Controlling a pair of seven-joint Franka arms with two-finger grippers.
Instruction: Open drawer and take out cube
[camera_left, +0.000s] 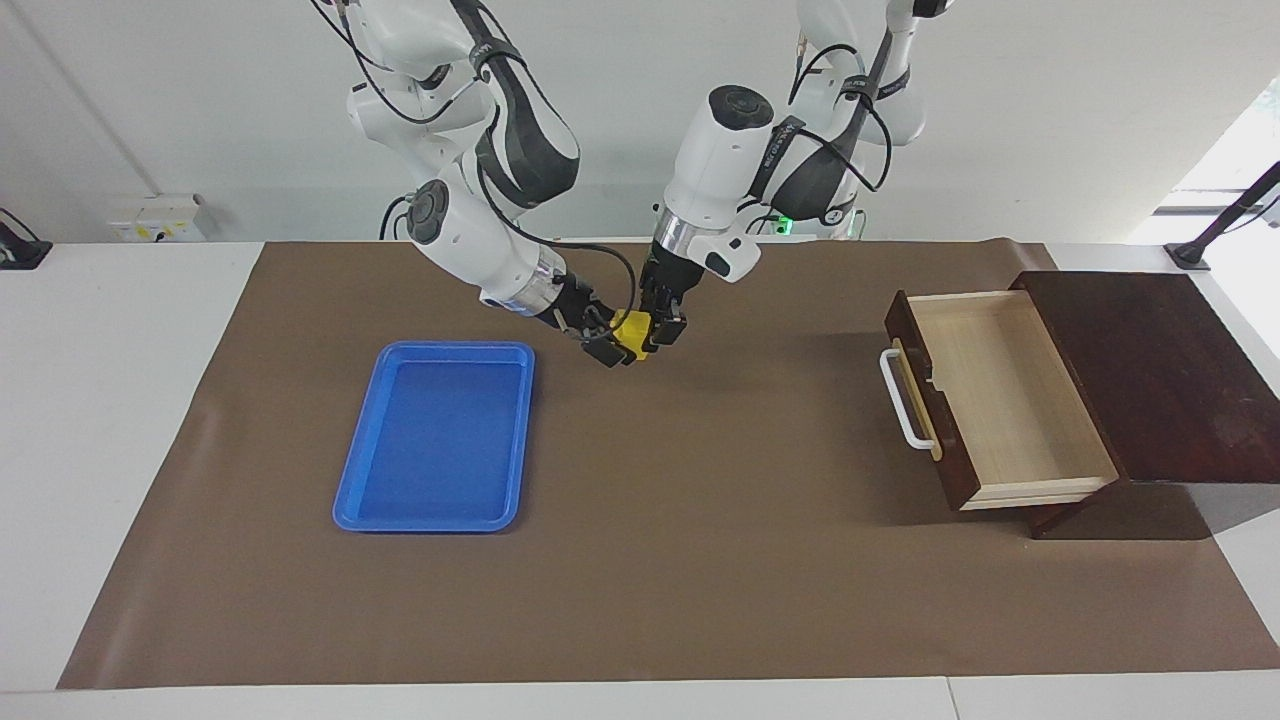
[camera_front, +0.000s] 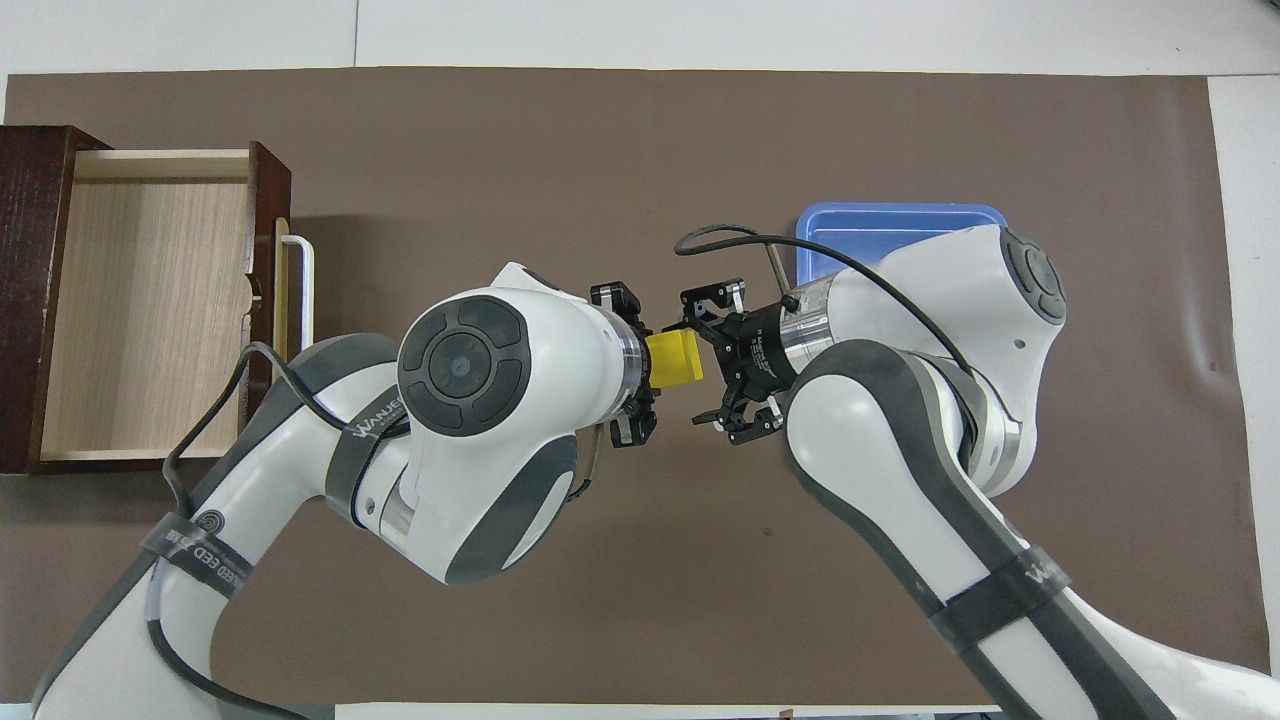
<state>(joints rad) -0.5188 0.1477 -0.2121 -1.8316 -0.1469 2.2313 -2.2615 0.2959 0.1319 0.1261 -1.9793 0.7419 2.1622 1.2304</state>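
Note:
I should take the yellow cube over from my left gripper, so I should next grab the cube with my right gripper by its exposed body (camera_front: 679, 358).
The yellow cube (camera_left: 628, 336) hangs well above the brown mat, with my left gripper (camera_left: 652, 334) shut on it from above. My right gripper (camera_left: 606, 347) has come in sideways from the tray's end and stands open. Its fingertips (camera_front: 688, 326) are spread to either side of the cube (camera_front: 676, 358), and in the facing view they overlap it. Whether they touch it I cannot tell. The drawer (camera_left: 1005, 395) is pulled out of its dark wooden box (camera_left: 1150, 370) at the left arm's end, its pale inside bare. My left gripper (camera_front: 645, 362) is mostly hidden under its own wrist in the overhead view.
A blue tray (camera_left: 440, 435) with nothing in it lies on the mat at the right arm's end, beside the two grippers. The drawer's white bar handle (camera_left: 903, 400) faces the middle of the table. The brown mat (camera_left: 700, 560) covers most of the tabletop.

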